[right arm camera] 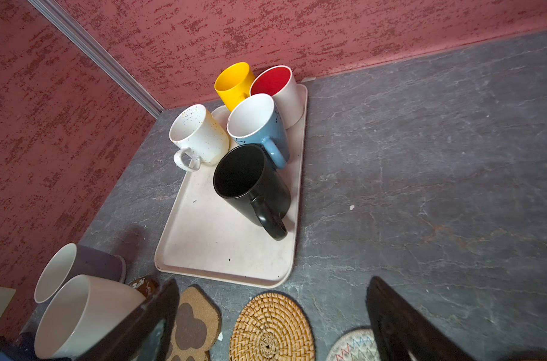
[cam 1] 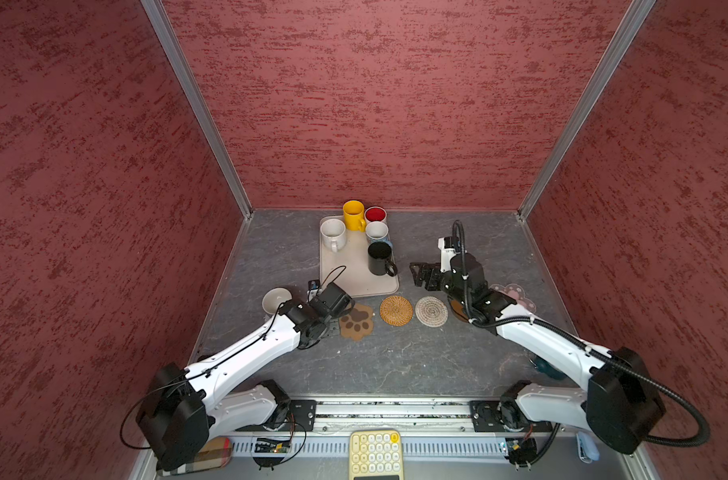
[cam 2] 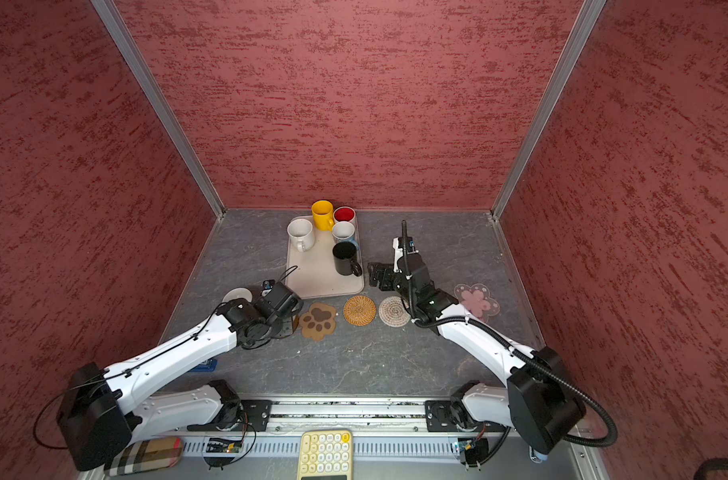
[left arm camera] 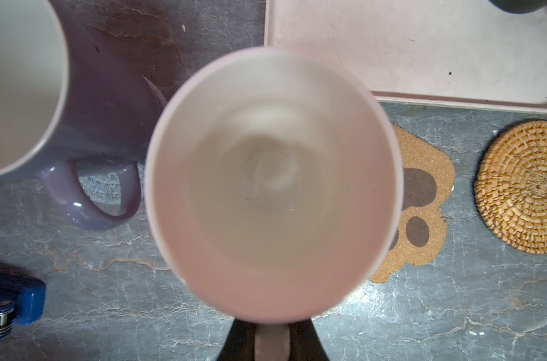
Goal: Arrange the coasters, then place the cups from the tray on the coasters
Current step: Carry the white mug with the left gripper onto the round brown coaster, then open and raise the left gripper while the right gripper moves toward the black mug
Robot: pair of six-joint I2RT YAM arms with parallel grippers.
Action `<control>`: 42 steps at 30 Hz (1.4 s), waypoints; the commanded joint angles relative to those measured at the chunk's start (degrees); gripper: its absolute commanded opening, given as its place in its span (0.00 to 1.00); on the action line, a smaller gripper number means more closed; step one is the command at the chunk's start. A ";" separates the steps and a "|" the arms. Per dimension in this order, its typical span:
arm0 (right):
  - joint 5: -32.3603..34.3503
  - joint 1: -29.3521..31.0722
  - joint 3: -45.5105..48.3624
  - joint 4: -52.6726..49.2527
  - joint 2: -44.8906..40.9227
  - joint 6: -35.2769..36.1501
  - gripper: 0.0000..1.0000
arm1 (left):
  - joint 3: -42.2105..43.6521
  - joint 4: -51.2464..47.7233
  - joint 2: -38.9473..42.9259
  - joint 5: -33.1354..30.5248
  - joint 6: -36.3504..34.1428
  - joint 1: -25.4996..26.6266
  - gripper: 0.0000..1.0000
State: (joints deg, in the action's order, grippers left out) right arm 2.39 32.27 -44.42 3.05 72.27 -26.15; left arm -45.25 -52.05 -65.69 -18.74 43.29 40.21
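Note:
My left gripper holds the pale cup upright with the amber disc at its base. The cup would land there if I let go now, so I need to release it.
My left gripper (left arm camera: 272, 343) is shut on the handle of a pale cup (left arm camera: 273, 184) whose mouth fills the left wrist view, just in front of the tray's (cam 1: 354, 286) near edge. I cannot tell whether this cup rests on anything. Beside it a purple-grey cup (left arm camera: 103, 118) stands on a woven coaster (left arm camera: 105, 186). The paw coaster (cam 1: 356, 322), rattan coaster (cam 1: 396, 310), whitish woven coaster (cam 1: 431, 311) and pink flower coaster (cam 2: 476, 302) lie in a row. Yellow (cam 1: 353, 215), red-lined (cam 1: 375, 215), light blue (cam 1: 376, 232), speckled white (cam 1: 333, 235) and black (cam 1: 379, 258) cups stand on the tray. My right gripper (cam 1: 420, 276) hangs open right of the black cup.
An amber disc (right arm camera: 144, 286) peeks out beside the pale cup, and another amber edge (cam 1: 457, 311) shows under my right arm. A blue object (left arm camera: 12, 306) lies left of my left gripper. Red walls close three sides. A yellow keypad (cam 1: 376, 453) sits at the front.

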 commanded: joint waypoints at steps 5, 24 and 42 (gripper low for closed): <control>0.60 0.34 -0.62 -0.13 -0.39 0.47 0.92 | 0.84 2.75 0.81 -1.39 1.01 0.13 0.19; -8.73 1.30 -8.24 -10.45 8.98 10.15 0.86 | -5.72 -4.14 9.75 -0.86 -4.52 0.83 0.99; -10.92 1.39 -24.45 -19.93 26.27 17.97 0.72 | -17.36 -9.45 15.34 0.09 -14.56 -2.51 0.99</control>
State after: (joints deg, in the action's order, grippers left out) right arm -7.70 33.34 -66.22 -14.85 96.92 -10.74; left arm -61.87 -61.71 -50.46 -19.40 31.62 39.20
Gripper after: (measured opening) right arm 0.726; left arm 0.994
